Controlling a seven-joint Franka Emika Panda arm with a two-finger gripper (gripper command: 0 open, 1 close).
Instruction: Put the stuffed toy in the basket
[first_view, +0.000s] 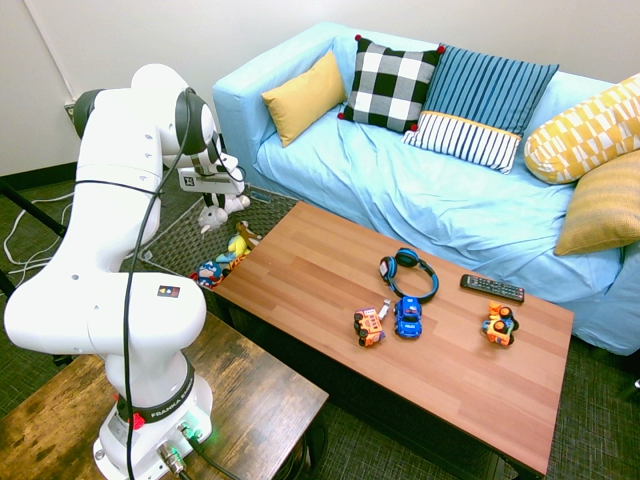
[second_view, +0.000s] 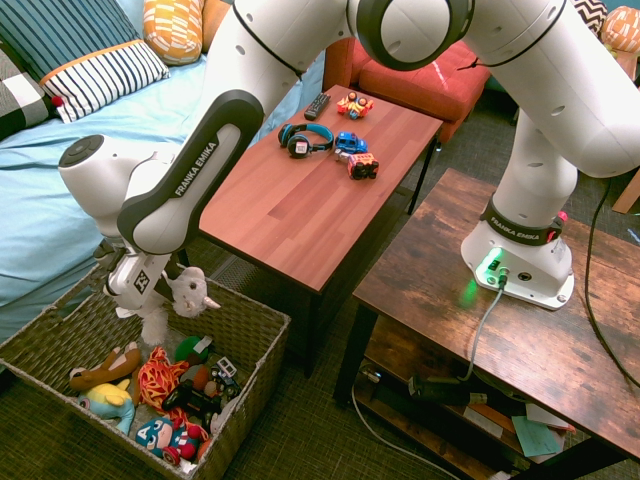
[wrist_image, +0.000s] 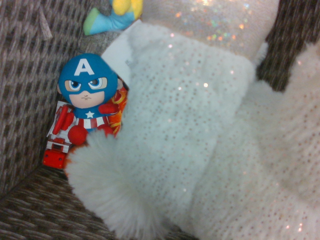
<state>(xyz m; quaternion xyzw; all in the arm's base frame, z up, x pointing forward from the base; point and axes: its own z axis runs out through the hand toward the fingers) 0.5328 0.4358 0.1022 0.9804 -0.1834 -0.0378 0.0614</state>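
Observation:
My gripper should open: the white stuffed toy hangs above the grey woven basket.
The white fuzzy stuffed toy (second_view: 186, 296) hangs from my gripper (second_view: 160, 296), which is shut on it, with its limbs drooping. It is held over the open top of the grey woven basket (second_view: 252, 372), near the corner closest to the sofa and coffee table. In the first exterior view the stuffed toy (first_view: 212, 217) dangles below the gripper (first_view: 211, 200), above the basket (first_view: 172, 243) on the floor. In the wrist view the stuffed toy (wrist_image: 200, 130) fills most of the picture, with the basket's wall (wrist_image: 25, 80) beyond it.
Several toys lie in the basket: a blue-and-red masked figure (wrist_image: 86, 100), a yellow plush (second_view: 110, 398), a brown plush (second_view: 104, 368). The wooden coffee table (first_view: 330, 300) beside it bears headphones (first_view: 408, 272), toy cars and a remote. The blue sofa (first_view: 420, 190) stands behind.

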